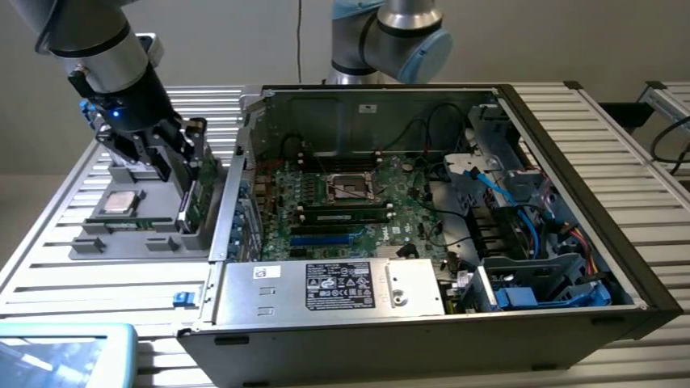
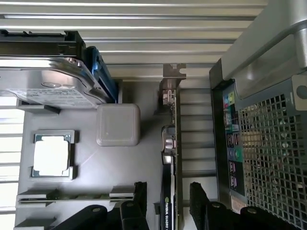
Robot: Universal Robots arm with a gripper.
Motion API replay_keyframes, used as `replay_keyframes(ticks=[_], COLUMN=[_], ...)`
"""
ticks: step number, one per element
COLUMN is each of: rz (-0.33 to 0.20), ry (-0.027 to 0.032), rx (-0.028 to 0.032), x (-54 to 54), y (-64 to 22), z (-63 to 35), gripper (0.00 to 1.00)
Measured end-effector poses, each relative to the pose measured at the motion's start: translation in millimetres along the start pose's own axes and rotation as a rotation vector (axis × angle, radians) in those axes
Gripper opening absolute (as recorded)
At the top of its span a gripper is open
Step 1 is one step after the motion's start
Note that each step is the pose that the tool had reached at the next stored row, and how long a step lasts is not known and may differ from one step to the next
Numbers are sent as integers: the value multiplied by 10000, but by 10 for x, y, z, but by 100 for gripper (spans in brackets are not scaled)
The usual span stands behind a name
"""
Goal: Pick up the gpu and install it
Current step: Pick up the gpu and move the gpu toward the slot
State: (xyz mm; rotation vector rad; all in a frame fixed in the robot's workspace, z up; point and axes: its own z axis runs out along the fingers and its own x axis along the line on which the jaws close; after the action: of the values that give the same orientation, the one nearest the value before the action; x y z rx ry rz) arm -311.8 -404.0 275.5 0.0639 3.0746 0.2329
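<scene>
My gripper isn't ready to close on the GPU and needs to go lower first. My fingers are above the top edge of the GPU (image 1: 200, 187), so they would miss it if I closed now.
The gpu (image 1: 200, 187) stands on its long edge in a slot of the grey parts tray (image 1: 108, 244), just off the open computer case's left wall in the exterior view. In the wrist view the gpu (image 2: 171, 143) shows edge-on, with its metal bracket at the far end and a black face carrying a logo. My gripper (image 1: 161, 155) hangs over the tray right above the card. In the wrist view the gripper (image 2: 169, 196) is open: one black finger stands on each side of the card, with a gap between each finger and the board.
A square silver processor chip (image 2: 52, 154) and a silver drive with a white label (image 2: 48, 86) share the tray. The open computer case (image 1: 603, 242) holds the motherboard (image 1: 345, 202) and a power supply (image 1: 334, 287). Its perforated rear panel (image 2: 268, 143) stands close beside the card.
</scene>
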Motion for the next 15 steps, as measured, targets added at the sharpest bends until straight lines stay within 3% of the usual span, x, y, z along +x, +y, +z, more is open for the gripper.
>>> replay_keyframes(ticks=[2, 8, 15], rz=[2, -23, -24], ry=[-12, -176, -188], rx=[-60, -73, -73], x=[9, 13, 2], y=[-19, -39, -52], z=[23, 107, 235], gripper=[49, 49, 49])
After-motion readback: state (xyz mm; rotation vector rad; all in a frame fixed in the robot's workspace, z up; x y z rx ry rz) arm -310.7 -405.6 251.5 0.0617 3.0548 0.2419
